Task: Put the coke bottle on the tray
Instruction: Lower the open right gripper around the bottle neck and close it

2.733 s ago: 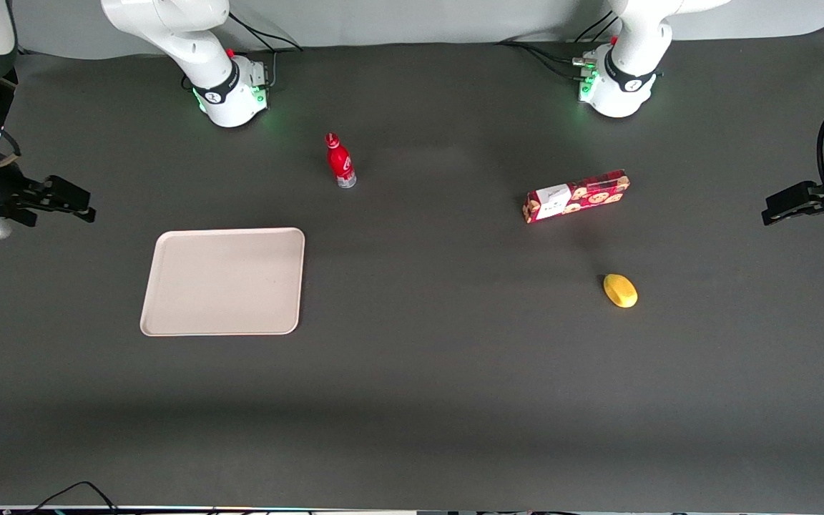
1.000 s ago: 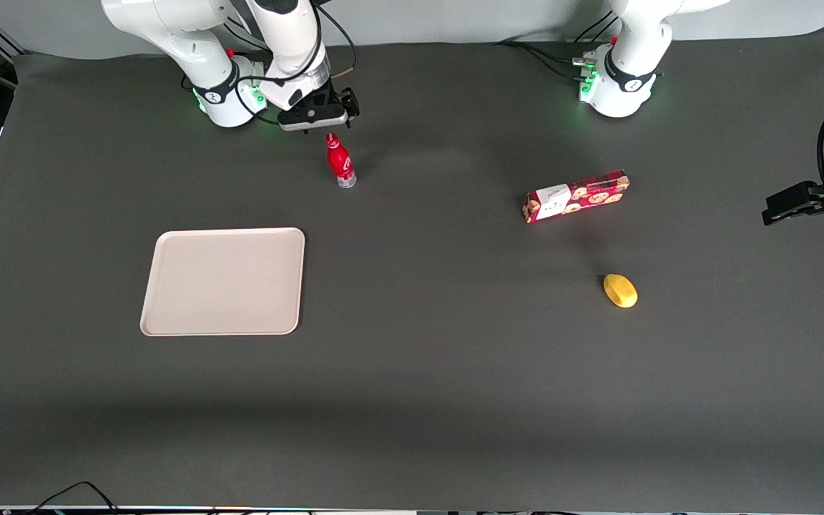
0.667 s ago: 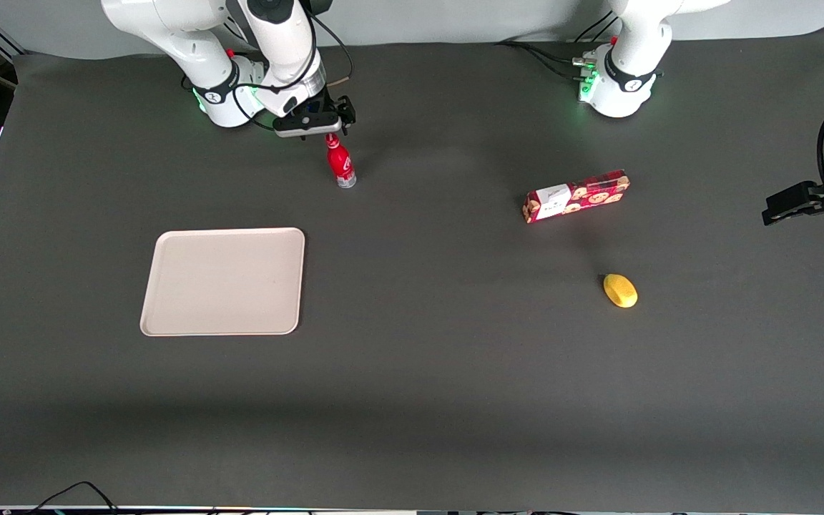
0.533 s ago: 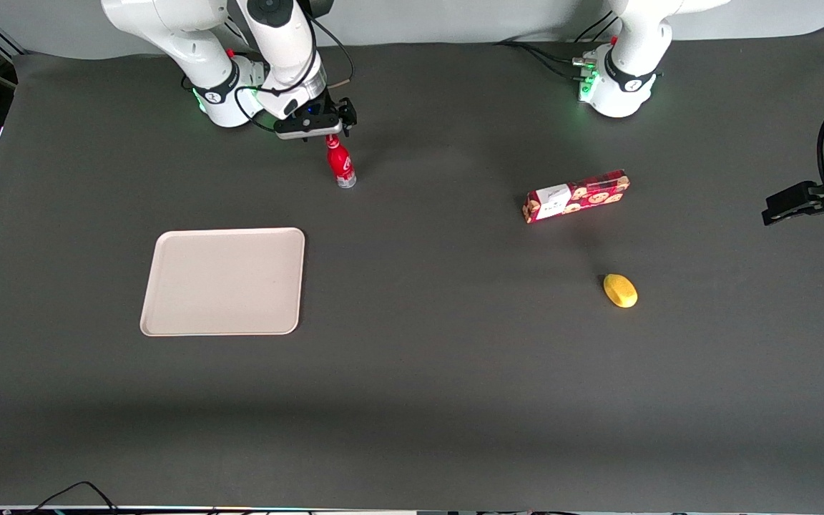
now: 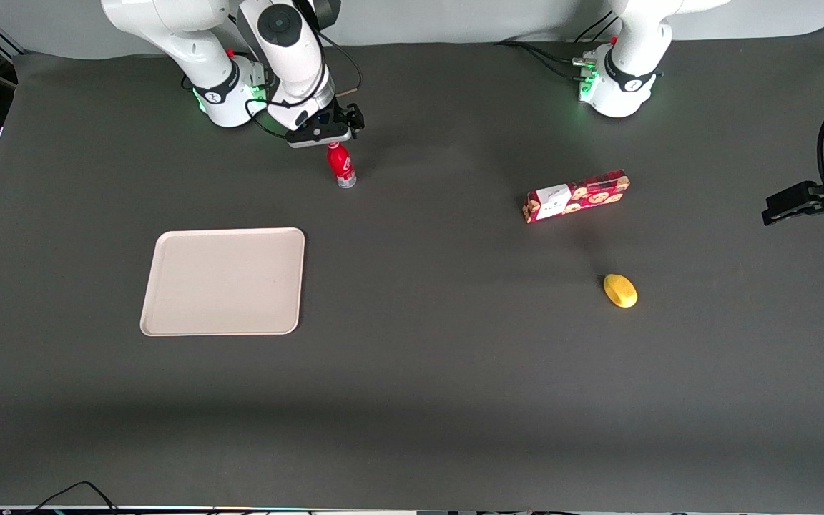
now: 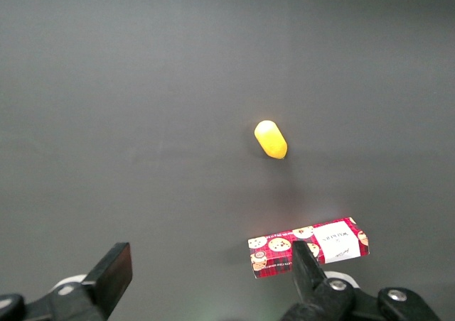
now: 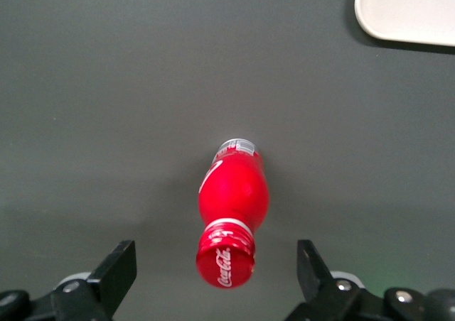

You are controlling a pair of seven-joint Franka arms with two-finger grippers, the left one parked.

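Observation:
The coke bottle's clear base (image 7: 237, 146) should stay free to rest on the tray, so my right gripper should grab the bottle by its red cap (image 7: 225, 264) next.
The coke bottle (image 5: 341, 166) stands upright on the dark table, red with a red cap and a clear base. My right gripper (image 5: 325, 135) hovers just above its cap, open. In the right wrist view the gripper (image 7: 217, 263) has one finger on either side of the bottle (image 7: 234, 200), and neither finger touches it. The pale beige tray (image 5: 222, 281) lies flat and bare, nearer the front camera than the bottle. A rounded corner of the tray (image 7: 409, 12) also shows in the right wrist view.
A long red cookie box (image 5: 576, 195) and a yellow oval object (image 5: 620, 290) lie toward the parked arm's end of the table. Both the box (image 6: 309, 246) and the yellow object (image 6: 271, 138) show in the left wrist view. The working arm's base (image 5: 229, 93) stands close to the bottle.
The right arm swung in from the table's end to above the bottle. Over the last second the gripper came down over the cap. The bottle has not moved.

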